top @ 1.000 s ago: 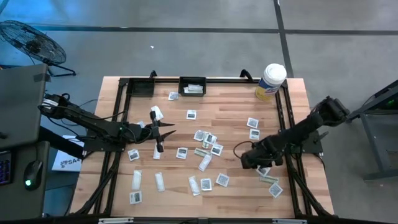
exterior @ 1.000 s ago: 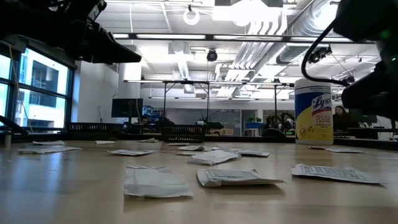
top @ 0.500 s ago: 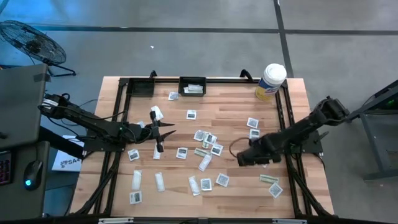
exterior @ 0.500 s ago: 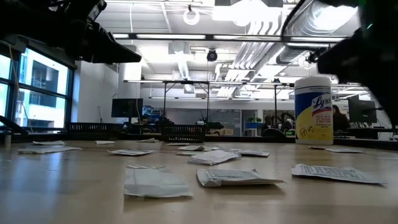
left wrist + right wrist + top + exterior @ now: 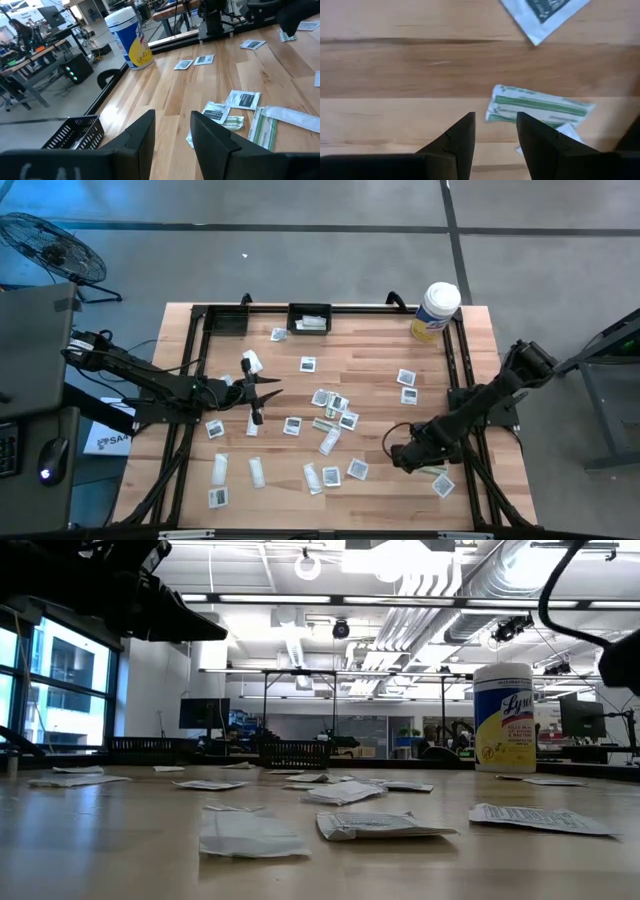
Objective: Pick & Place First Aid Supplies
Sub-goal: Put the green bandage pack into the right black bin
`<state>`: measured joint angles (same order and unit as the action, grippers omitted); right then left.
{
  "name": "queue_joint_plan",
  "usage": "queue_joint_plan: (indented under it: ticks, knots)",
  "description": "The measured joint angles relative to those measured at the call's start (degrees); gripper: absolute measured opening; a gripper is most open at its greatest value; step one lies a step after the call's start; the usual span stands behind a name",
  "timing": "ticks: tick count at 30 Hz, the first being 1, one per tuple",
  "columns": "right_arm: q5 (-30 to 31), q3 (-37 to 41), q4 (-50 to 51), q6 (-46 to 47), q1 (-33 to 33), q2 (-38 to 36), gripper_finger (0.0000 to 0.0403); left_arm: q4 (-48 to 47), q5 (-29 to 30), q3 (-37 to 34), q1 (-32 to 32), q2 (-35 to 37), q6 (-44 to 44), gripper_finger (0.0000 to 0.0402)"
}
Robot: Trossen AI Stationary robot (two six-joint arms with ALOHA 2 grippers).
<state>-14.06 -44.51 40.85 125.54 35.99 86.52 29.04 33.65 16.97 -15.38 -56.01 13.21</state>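
Observation:
I next need to grab the green-striped packet by its short end (image 5: 494, 106) with my right gripper, so that I can add the packet to the black mesh basket.
The first aid supplies (image 5: 330, 405) are small flat packets lying scattered on the wooden table: white squares with dark centres, narrow white strips, and a green-striped packet (image 5: 537, 107). My right gripper (image 5: 402, 456) hangs open, pointing steeply down over bare wood near the table's front right. The green-striped packet (image 5: 434, 469) lies just beyond its fingertips (image 5: 492, 135). My left gripper (image 5: 262, 392) stands open and nearly level above the table's left half, with nothing between its fingers (image 5: 172, 137).
A black mesh basket (image 5: 309, 318) holding a few packets sits at the far edge. A white tub with a yellow label (image 5: 436, 311) stands at the far right corner. Black frame rails (image 5: 462, 370) run along the table's sides. Bare wood (image 5: 380, 360) lies between the packets.
My right gripper has swung toward the table's near edge, rolling a little at the wrist, and now hangs beside the packets at the front right. Its fingers stay open. My left arm has kept still, but a white square packet at the front right has moved away from the near edge.

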Motion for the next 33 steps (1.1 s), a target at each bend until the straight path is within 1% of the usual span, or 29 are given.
queue_joint_plan:
  ticks: [6, 9, 12, 21, 23, 25, 30, 31, 33]
  knots:
    - [-1.6, 5.7, -10.3, 0.0, -0.4, 0.0, 0.0137, 0.0, 0.0, 0.0, 0.0, 0.0, 0.0, 0.0121]
    - [-2.3, 7.0, -12.4, 0.0, -0.4, -0.1, 0.0128, 0.0, 0.0, 0.0, 0.0, 0.0, 0.0, 0.0121]
    - [-2.8, 7.2, -12.5, 0.0, -0.4, -0.1, 0.0105, 0.0, 0.0, 0.0, 0.0, 0.0, 0.0, 0.0121]
    - [-2.8, 7.2, -12.2, 0.0, -0.4, 0.0, 0.0010, 0.0, 0.0, 0.0, 0.0, 0.0, 0.0, 0.0121]
    - [-2.9, 6.7, -11.8, -1.1, -0.7, 0.0, 0.0004, 0.0, 0.0, 0.0, 0.0, 0.0, 0.0, 0.0121]
    - [-2.4, 5.6, -11.1, -2.5, -1.1, 0.1, 0.0006, 0.0, 0.0, 0.0, 0.0, 0.0, 0.0, 0.0121]
    - [-2.1, 0.7, -6.7, -5.6, -2.7, 0.1, 0.0001, -0.1, -0.1, 0.0, 0.0, 0.0, -0.3, 0.0121]
    - [-1.9, -0.3, -5.4, -6.1, -3.1, 0.1, 0.0002, -0.6, -0.7, 0.0, 0.0, 0.0, -1.1, 0.0121]
    - [-1.0, -2.5, -3.3, -7.5, -3.4, 0.1, 0.0004, -1.7, -4.4, 0.0, 0.0, 0.0, -1.9, 0.0121]
